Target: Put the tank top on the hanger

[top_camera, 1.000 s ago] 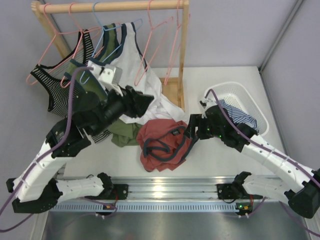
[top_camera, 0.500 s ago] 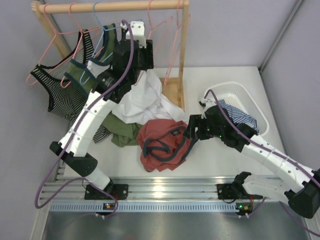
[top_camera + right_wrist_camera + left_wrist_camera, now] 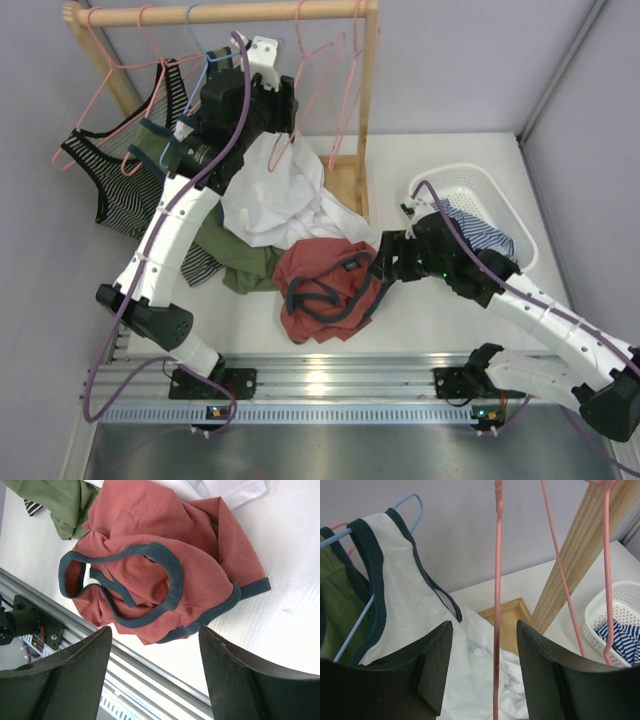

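The pink hanger (image 3: 299, 30) would stay on the wooden rod if the robot raised its left gripper now. The wire (image 3: 296, 98) runs down between the gripper's open fingers and touches neither of them.
The rust-red tank top (image 3: 325, 285) lies crumpled on the table near the front rail, its navy-trimmed armholes facing up (image 3: 165, 555). My right gripper (image 3: 381, 266) hovers open just right of it, and the shirt's hem lies beyond the fingertips (image 3: 155, 635), untouched. My left gripper (image 3: 285, 108) is raised at the rack. It is open, and one wire of an empty pink hanger (image 3: 496, 605) runs down between its jaws without touching either. That hanger (image 3: 299, 30) hangs from the wooden rod.
A wooden rack (image 3: 366, 110) holds a white navy-trimmed top (image 3: 400, 600) on a blue hanger, an olive top (image 3: 160, 150) and a striped top (image 3: 110, 180). White and olive cloth trails onto the table. A white basket (image 3: 470, 185) with striped cloth stands right.
My left arm swung across to the rack and now straddles the pink hanger's wire, its jaws a little wider. The right arm barely moved.
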You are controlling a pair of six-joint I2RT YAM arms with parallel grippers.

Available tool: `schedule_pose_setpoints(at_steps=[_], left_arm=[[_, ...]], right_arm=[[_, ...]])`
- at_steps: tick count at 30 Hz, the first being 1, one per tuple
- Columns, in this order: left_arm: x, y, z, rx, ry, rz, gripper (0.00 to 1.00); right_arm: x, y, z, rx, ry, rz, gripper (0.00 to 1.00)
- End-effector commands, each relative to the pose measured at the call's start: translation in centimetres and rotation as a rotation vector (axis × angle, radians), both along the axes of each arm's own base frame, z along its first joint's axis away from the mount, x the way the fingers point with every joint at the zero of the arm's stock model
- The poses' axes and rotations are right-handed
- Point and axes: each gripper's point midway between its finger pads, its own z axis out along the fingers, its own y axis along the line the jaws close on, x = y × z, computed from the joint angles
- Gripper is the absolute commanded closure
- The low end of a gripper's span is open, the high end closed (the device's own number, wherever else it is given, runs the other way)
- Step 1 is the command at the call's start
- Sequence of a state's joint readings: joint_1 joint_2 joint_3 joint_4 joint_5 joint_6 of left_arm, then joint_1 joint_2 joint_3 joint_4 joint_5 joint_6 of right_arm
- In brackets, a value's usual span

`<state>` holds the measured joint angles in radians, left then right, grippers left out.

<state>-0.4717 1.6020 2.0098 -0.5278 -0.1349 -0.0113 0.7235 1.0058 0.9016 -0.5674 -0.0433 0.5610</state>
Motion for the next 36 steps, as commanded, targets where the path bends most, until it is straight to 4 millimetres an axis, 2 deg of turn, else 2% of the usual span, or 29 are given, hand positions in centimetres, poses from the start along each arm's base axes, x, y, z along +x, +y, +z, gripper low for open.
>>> schedule_pose_setpoints(at_steps=[1,10,25,36], left_arm=[[-0.1,-1.0,2.0,-0.033,-0.082,-0.133,0.41],[1.0,-1.8,1.0,-0.038,-0.068,-0.161,0.42],[3.2,-2.2,-0.7,-0.057,-0.055,-0.126,0.48],[3.6,-2.1,-0.9,-0.061,-0.077,-0.112,0.52]], right_arm=[[0.0,-0.4,1.2,0.028,-0.040,-0.009,0.30],[-0.2,-0.6,0.5,0.025,-0.024,-0.015,0.30],[-0.6,-1.2,0.7,0.024,-0.029,-0.024,0.31],[-0.7,-1.4,0.7,0.022,-0.033,-0.031,0.32]])
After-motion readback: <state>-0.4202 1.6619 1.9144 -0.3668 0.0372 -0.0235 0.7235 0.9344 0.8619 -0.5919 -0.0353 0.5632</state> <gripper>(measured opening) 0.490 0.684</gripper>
